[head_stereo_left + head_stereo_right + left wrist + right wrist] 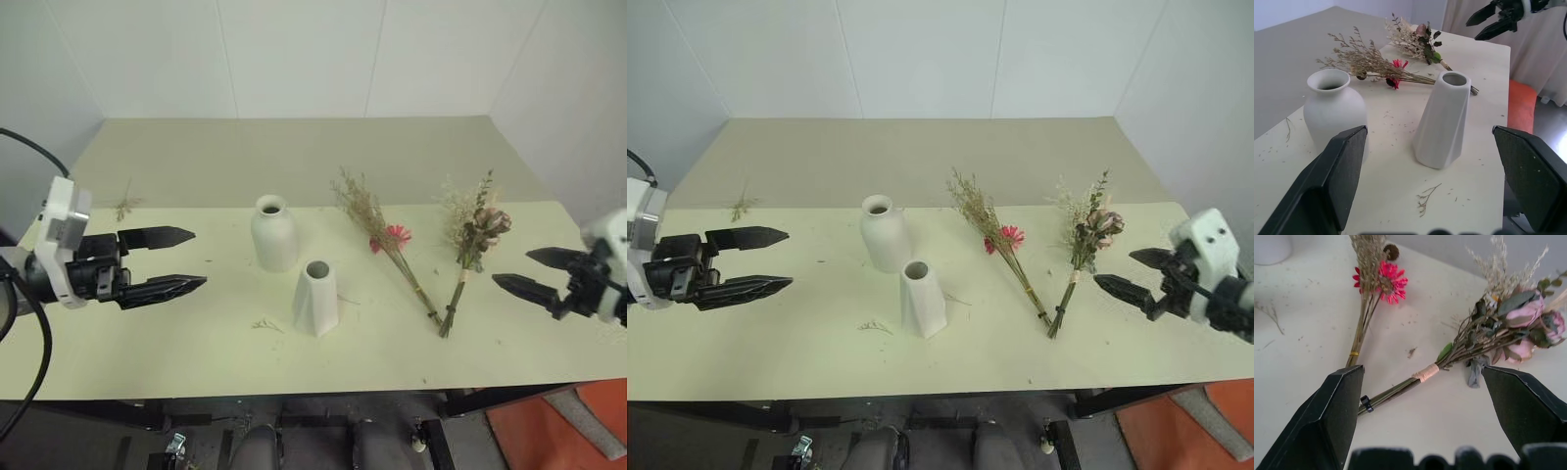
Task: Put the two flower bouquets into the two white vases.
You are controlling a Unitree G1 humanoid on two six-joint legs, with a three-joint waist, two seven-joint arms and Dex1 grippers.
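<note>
Next, my right gripper grabs the bundled stems of the rose bouquet, so its blooms stay free to stand above a white vase.
Two white vases stand mid-table: a rounded bottle-shaped vase (274,233) and, nearer the front, a faceted tapering vase (315,299). To their right lie the two bouquets, stems crossing toward the front edge: tan grasses with a red-pink daisy (387,240) and pink roses with green leaves (470,245). My left gripper (199,258) hovers open at the table's left, pointing toward the vases, holding nothing. My right gripper (511,267) is open just right of the rose bouquet's stems (1425,373), empty.
The pale green table (147,333) runs to a grey-beige strip, with white walls behind. Small loose dried sprigs lie at the far left (124,203) and just left of the faceted vase (266,323). An orange floor patch (558,431) shows past the table's front right corner.
</note>
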